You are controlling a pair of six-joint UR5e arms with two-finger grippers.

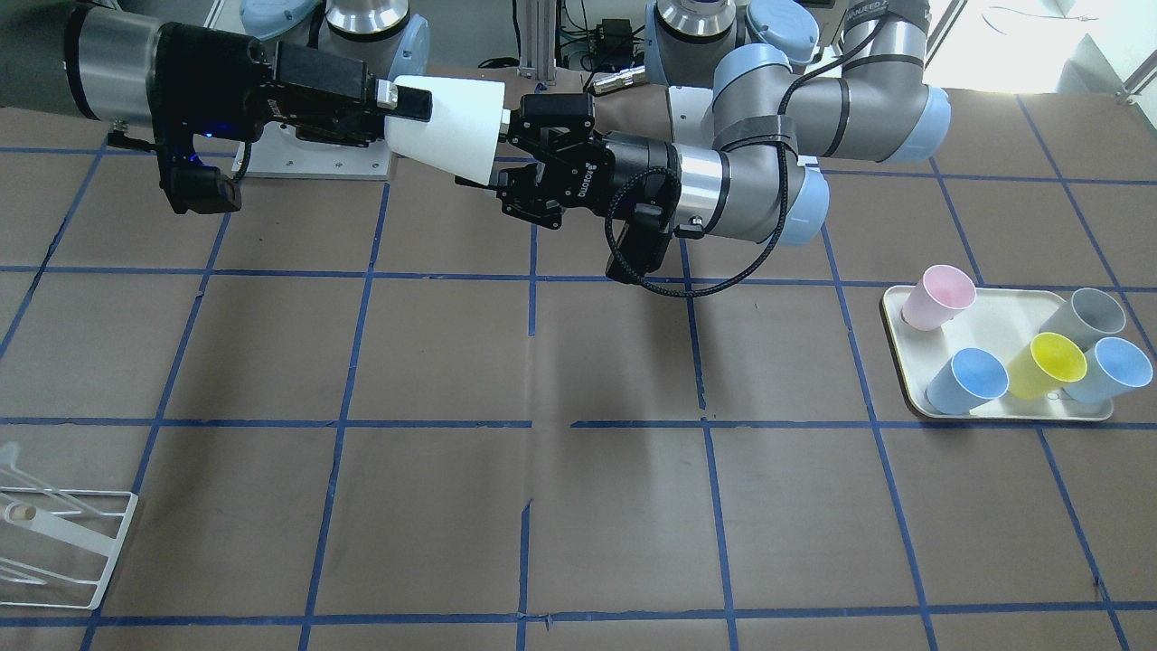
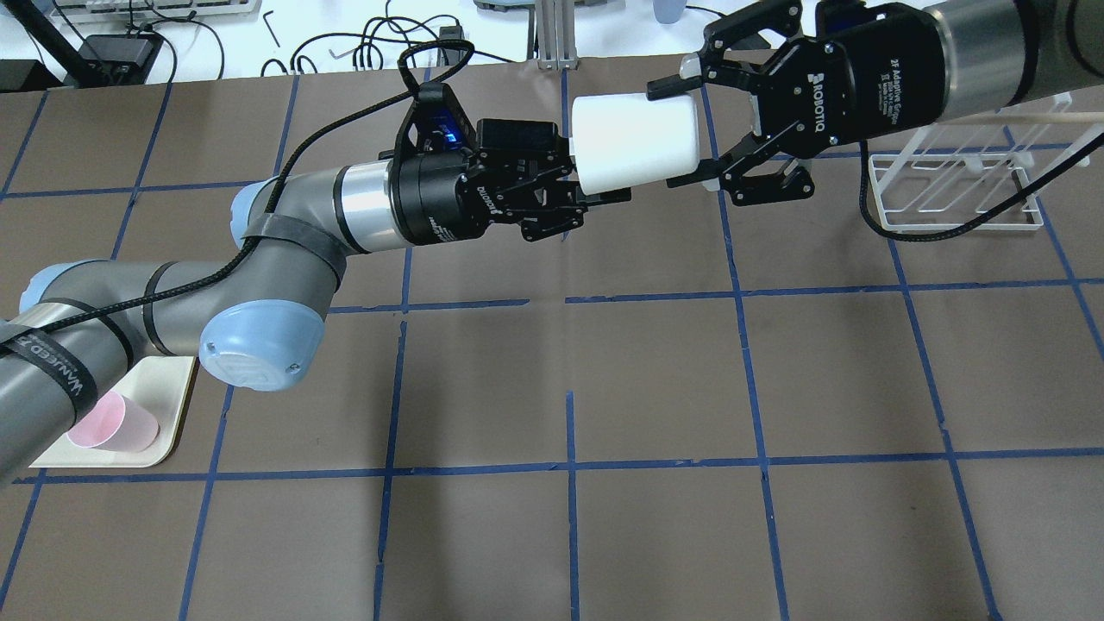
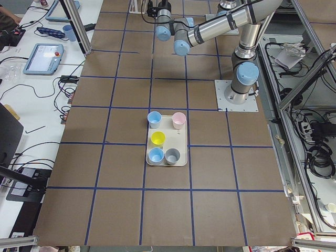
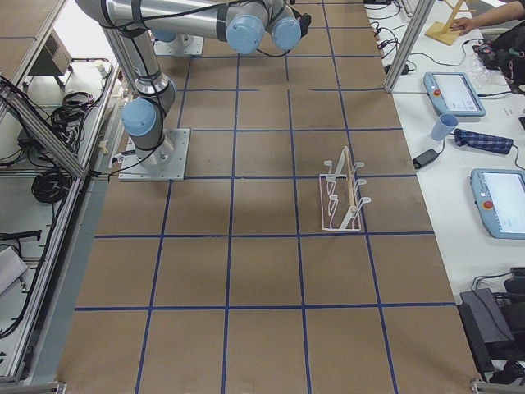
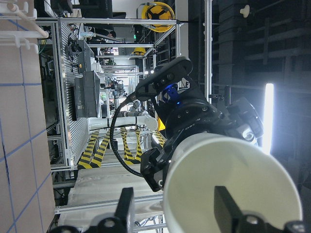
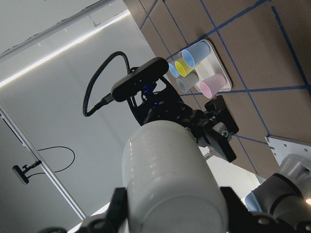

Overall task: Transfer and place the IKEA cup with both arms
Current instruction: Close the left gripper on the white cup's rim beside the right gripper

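Observation:
Black fingers already cover both sides of the cup's narrow base. My left gripper should next grab its open rim [image 1: 498,136] [image 5: 169,208] to transfer the cup.
The off-white IKEA cup [image 1: 452,127] hangs on its side in mid-air above the table's far middle, between both grippers; it also shows in the overhead view [image 2: 634,142]. My right gripper [image 2: 681,134] is shut on its narrow base end, with fingers against both sides in the right wrist view [image 6: 172,208]. My left gripper [image 2: 586,181] is at the cup's open rim. In the left wrist view [image 5: 175,199] it is open, one finger inside the mouth and one outside, with gaps to the wall.
A cream tray [image 1: 904,362] at my left holds a pale pink cup [image 1: 940,297], a grey cup [image 1: 1085,316], a yellow cup [image 1: 1053,362] and two blue cups. A white wire rack [image 2: 949,194] stands at my right.

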